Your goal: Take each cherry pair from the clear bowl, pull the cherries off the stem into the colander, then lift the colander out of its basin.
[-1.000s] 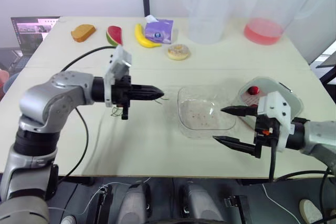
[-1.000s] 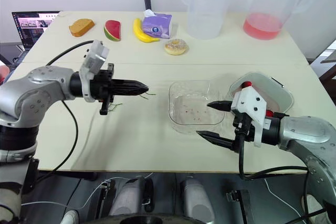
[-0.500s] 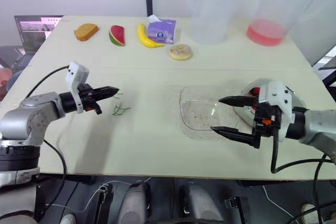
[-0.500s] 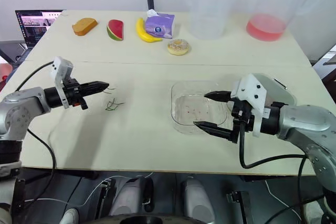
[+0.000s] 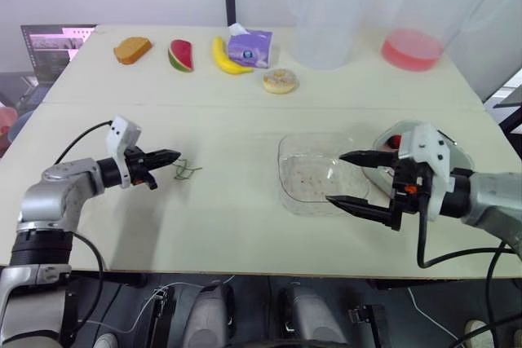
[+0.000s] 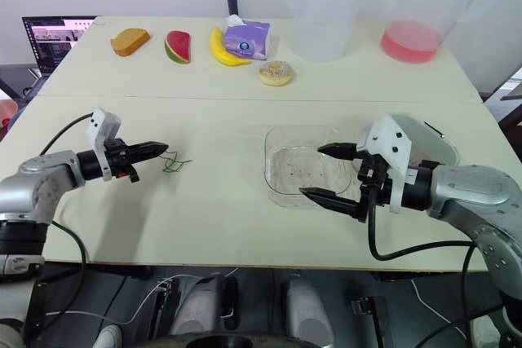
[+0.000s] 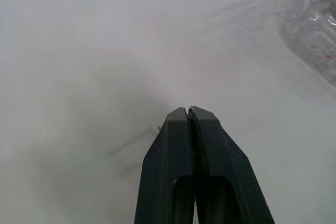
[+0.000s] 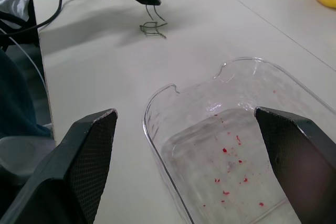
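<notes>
The body of the colander is wider than my open fingers. My right gripper should grab the colander by its thin rim next, to lift it out of its basin.
The clear bowl (image 5: 320, 178) sits right of centre and holds just red juice specks. My right gripper (image 5: 335, 177) hangs open over the bowl's right rim, nothing between its fingers. Behind it stands the white colander in its basin (image 5: 453, 152), with a red cherry (image 5: 395, 143) showing inside. At the left, low over the table, my left gripper (image 5: 174, 155) is shut on a thin green stem (image 7: 190, 114). A small pile of bare green stems (image 5: 188, 171) lies on the table just beyond its tip.
Along the back edge lie a bread slice (image 5: 130, 49), a watermelon slice (image 5: 179, 55), a banana (image 5: 223, 56), a purple tissue pack (image 5: 247, 46) and a donut (image 5: 280, 81). Two big clear jugs stand back right, one with pink liquid (image 5: 410, 48). A laptop (image 5: 54, 41) sits far left.
My left gripper has drawn back leftwards from near the bowl and dropped low beside the stem pile. The right gripper has shifted slightly up over the bowl's right rim, still open.
</notes>
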Controlling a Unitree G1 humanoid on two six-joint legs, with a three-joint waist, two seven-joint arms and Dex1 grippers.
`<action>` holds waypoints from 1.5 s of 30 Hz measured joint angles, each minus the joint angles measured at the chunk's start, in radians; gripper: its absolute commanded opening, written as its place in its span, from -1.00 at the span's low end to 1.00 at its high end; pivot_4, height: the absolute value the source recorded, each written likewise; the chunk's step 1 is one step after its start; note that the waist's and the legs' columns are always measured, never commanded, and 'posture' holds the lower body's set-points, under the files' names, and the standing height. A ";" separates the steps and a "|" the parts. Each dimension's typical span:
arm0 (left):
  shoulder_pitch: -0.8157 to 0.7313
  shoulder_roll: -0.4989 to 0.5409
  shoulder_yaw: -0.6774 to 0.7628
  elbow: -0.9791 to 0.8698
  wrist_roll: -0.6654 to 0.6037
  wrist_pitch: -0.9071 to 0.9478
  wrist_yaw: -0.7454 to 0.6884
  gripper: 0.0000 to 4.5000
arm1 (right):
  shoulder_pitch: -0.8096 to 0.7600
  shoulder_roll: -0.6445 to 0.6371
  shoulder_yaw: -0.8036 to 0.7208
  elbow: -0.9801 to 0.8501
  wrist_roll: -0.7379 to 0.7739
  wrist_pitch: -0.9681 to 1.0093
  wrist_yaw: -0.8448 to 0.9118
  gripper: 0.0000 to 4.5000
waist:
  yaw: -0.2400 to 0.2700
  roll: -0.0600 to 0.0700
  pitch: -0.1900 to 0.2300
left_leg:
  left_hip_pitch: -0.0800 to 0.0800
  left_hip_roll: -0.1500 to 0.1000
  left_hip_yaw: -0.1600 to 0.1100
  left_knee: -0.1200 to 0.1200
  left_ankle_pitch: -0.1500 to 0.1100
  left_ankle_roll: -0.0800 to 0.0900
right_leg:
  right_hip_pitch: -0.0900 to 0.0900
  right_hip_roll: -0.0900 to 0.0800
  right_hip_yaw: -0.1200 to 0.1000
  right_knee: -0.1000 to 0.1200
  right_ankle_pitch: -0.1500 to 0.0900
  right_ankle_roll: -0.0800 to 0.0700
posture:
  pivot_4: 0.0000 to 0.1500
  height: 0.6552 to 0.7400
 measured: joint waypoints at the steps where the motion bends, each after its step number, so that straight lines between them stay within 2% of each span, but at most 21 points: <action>1: 0.000 -0.001 -0.007 0.007 0.008 -0.007 -0.003 -1.00 | 0.000 0.000 0.000 -0.001 0.003 0.000 -0.003 0.98 | 0.000 0.000 0.000 | 0.000 0.000 0.000 0.000 0.000 0.000 | 0.000 0.000 0.000 0.000 0.000 0.000 | 1.00 1.00; 4: 0.000 -0.003 -0.013 0.017 0.018 -0.027 -0.017 -0.56 | 0.000 -0.001 0.000 -0.002 0.006 0.001 -0.010 1.00 | 0.000 0.000 0.000 | 0.000 0.000 0.000 0.000 0.000 0.000 | 0.000 0.000 0.000 0.000 0.000 0.000 | 1.00 1.00; 10: 0.000 -0.003 -0.013 0.021 0.028 -0.043 -0.033 0.82 | 0.002 -0.002 0.000 -0.002 0.012 0.001 -0.018 1.00 | 0.000 0.000 0.000 | 0.000 0.000 0.000 0.000 0.000 0.000 | 0.000 0.000 0.000 0.000 0.000 0.000 | 1.00 1.00; 11: 0.000 -0.003 -0.013 0.022 0.029 -0.045 -0.034 0.98 | 0.002 -0.002 0.000 -0.002 0.013 0.001 -0.019 1.00 | 0.000 0.000 0.000 | 0.000 0.000 0.000 0.000 0.000 0.000 | 0.000 0.000 0.000 0.000 0.000 0.000 | 1.00 1.00; 21: -0.046 0.015 -0.013 -0.002 0.037 -0.077 -0.068 0.98 | 0.022 -0.003 -0.009 -0.016 0.029 0.006 -0.032 1.00 | 0.003 0.000 0.000 | 0.000 0.000 0.000 0.000 0.000 0.000 | 0.000 0.000 0.000 0.000 0.000 0.000 | 1.00 1.00; 29: -0.189 0.072 -0.014 -0.248 -0.065 0.028 -0.167 0.98 | 0.023 -0.031 -0.067 0.002 0.089 0.049 -0.049 1.00 | -0.004 0.000 -0.001 | 0.000 0.000 0.000 0.000 0.000 0.000 | 0.000 0.001 0.001 0.000 0.000 0.000 | 1.00 1.00; 36: -0.161 0.154 -0.046 -0.484 -0.195 0.140 -0.290 0.98 | 0.084 -0.060 -0.164 0.039 0.091 0.087 -0.060 1.00 | -0.001 0.000 -0.001 | 0.000 0.000 0.000 0.000 0.000 0.000 | 0.000 0.002 0.001 0.000 0.000 0.000 | 1.00 1.00; 41: -0.047 0.167 -0.046 -0.592 -0.236 0.161 -0.286 0.98 | 0.152 -0.065 -0.222 0.022 0.091 0.111 -0.084 1.00 | -0.001 0.000 -0.001 | 0.001 0.001 -0.001 0.000 0.000 0.000 | 0.002 0.002 0.000 0.000 0.000 0.000 | 1.00 1.00; 45: -0.050 0.156 -0.046 -0.595 -0.235 0.150 -0.252 0.98 | 0.169 -0.067 -0.249 0.010 0.094 0.118 -0.096 1.00 | -0.001 0.000 -0.001 | 0.001 0.000 -0.001 0.000 0.000 0.000 | 0.002 0.003 0.000 0.000 0.000 0.000 | 1.00 1.00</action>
